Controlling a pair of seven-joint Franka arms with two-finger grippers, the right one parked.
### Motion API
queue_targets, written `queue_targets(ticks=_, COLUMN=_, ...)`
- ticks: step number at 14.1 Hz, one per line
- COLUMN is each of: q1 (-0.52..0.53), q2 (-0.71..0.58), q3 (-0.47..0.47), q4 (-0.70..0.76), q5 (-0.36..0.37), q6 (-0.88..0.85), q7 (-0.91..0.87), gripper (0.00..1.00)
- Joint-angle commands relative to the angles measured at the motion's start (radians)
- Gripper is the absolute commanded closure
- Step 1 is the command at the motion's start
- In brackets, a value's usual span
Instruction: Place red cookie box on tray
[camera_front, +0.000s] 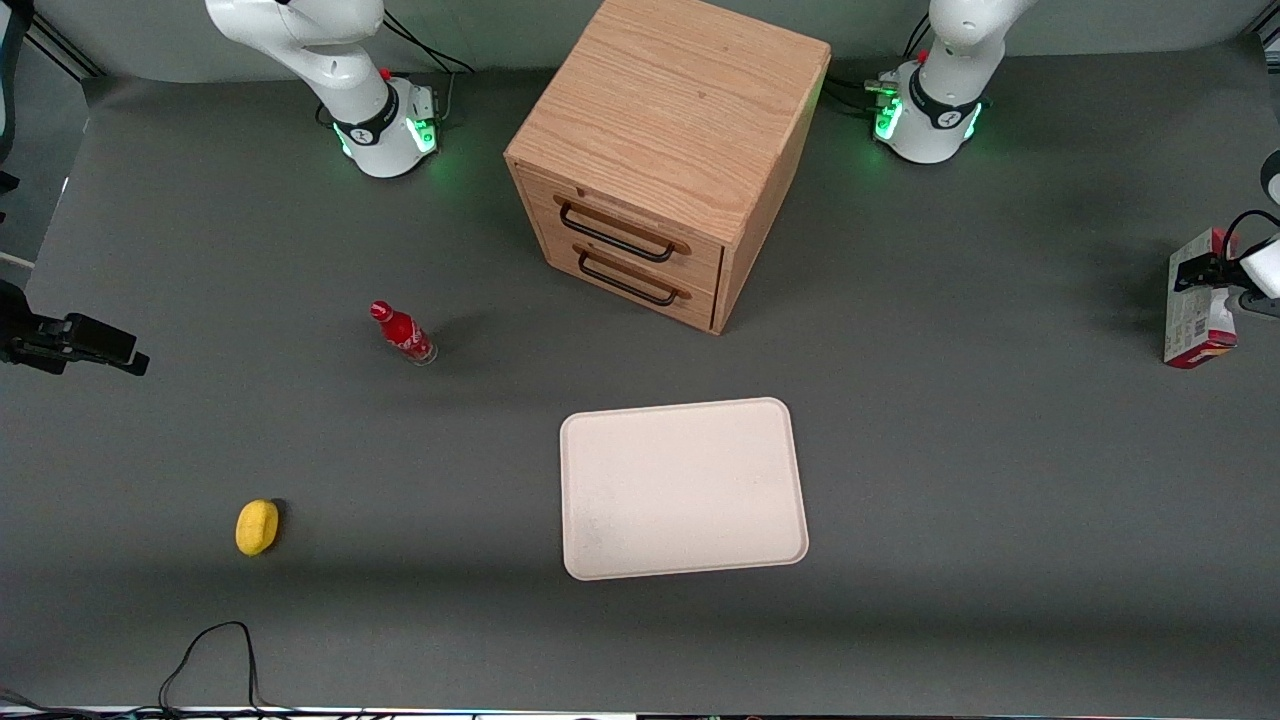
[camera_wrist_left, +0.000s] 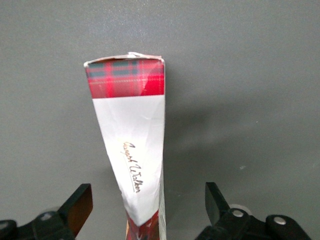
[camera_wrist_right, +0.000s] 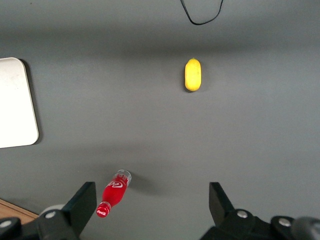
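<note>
My left gripper takes hold of the box around its middle (camera_wrist_left: 145, 229) next, to set the red cookie box on the tray.
The red cookie box (camera_front: 1195, 335) lies on its long side on the grey table, toward the working arm's end, well away from the tray. In the left wrist view the box (camera_wrist_left: 132, 145) shows a white printed face and a red plaid end. My left gripper (camera_front: 1203, 272) is above the box's middle. Its fingers are open, one on each side of the box, with a clear gap on both sides (camera_wrist_left: 147, 195). The cream-white tray (camera_front: 680, 490) lies flat and bare in front of the wooden cabinet, nearer to the front camera.
A wooden two-drawer cabinet (camera_front: 660, 150) stands at the table's middle. A small red bottle (camera_front: 403, 333) and a yellow fruit-like object (camera_front: 257, 526) lie toward the parked arm's end. A black cable (camera_front: 215, 650) loops near the table's front edge.
</note>
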Motion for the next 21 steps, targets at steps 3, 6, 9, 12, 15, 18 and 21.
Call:
queue_targets(ticks=3, q1=0.018, q2=0.006, q3=-0.008, q4=0.012, q5=0.007, q6=0.017, q7=0.103, gripper=0.95)
queue_targets(ticks=6, q1=0.044, q2=0.013, q3=-0.011, q4=0.016, q5=0.005, q6=0.017, q7=0.128, gripper=1.00)
queue_targets(ticks=9, q1=0.045, q2=0.013, q3=-0.011, q4=0.016, q5=0.005, q6=0.017, q7=0.128, gripper=1.00)
queue_targets(ticks=12, q1=0.038, q2=-0.019, q3=-0.016, q4=0.021, q5=0.005, q6=-0.020, q7=0.131, gripper=1.00)
queue_targets(ticks=15, q1=0.027, q2=-0.123, q3=-0.068, q4=0.108, q5=-0.012, q6=-0.255, q7=0.119, gripper=1.00)
queue_targets(ticks=18, q1=0.022, q2=-0.176, q3=-0.144, q4=0.310, q5=-0.050, q6=-0.591, q7=0.064, gripper=1.00)
queue_targets(ticks=21, q1=0.022, q2=-0.178, q3=-0.230, q4=0.536, q5=-0.050, q6=-0.880, q7=-0.074, gripper=1.00)
